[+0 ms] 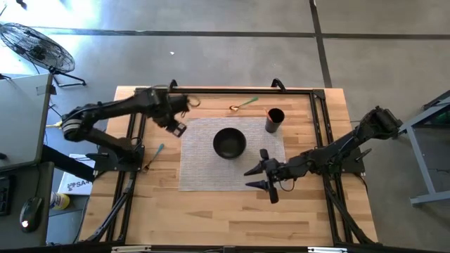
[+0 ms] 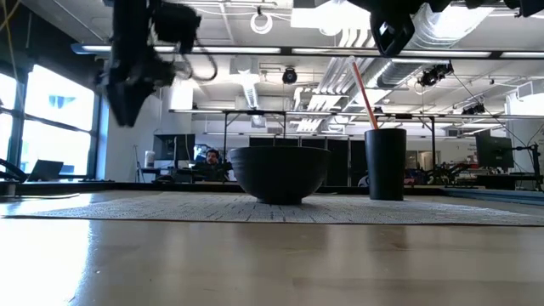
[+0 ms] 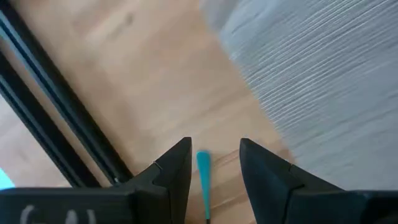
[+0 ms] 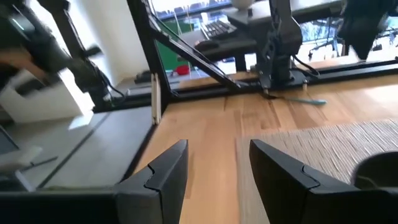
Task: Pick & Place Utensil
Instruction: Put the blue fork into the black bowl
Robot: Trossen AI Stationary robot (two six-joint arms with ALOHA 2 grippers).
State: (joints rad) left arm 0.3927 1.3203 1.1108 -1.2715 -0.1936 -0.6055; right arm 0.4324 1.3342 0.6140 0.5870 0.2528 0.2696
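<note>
I should pick up the blue-handled utensil and place it. I should grab it by the narrow end of its handle (image 1: 151,161) (image 3: 207,202) next, with my left gripper.
A blue-handled utensil (image 1: 158,152) lies flat on the wooden table, just left of the grey woven mat (image 1: 204,172). My left gripper (image 1: 176,128) hangs above the mat's far left corner, pointing steeply down, open. In the left wrist view the blue handle (image 3: 203,177) shows in the gap between its fingers, on the wood below them. A black bowl (image 1: 229,143) sits on the mat. A black cup (image 1: 274,120) at the mat's far right corner holds a red stick (image 2: 363,89). My right gripper (image 1: 259,179) hovers open over the mat's near right part.
A green-handled spoon (image 1: 245,105) lies on the wood beyond the mat's far edge. Black frame rails (image 1: 130,176) run along the table's left, far and right sides. Bare wood lies in front of the mat. A fan (image 1: 35,46) stands on the floor at the far left.
</note>
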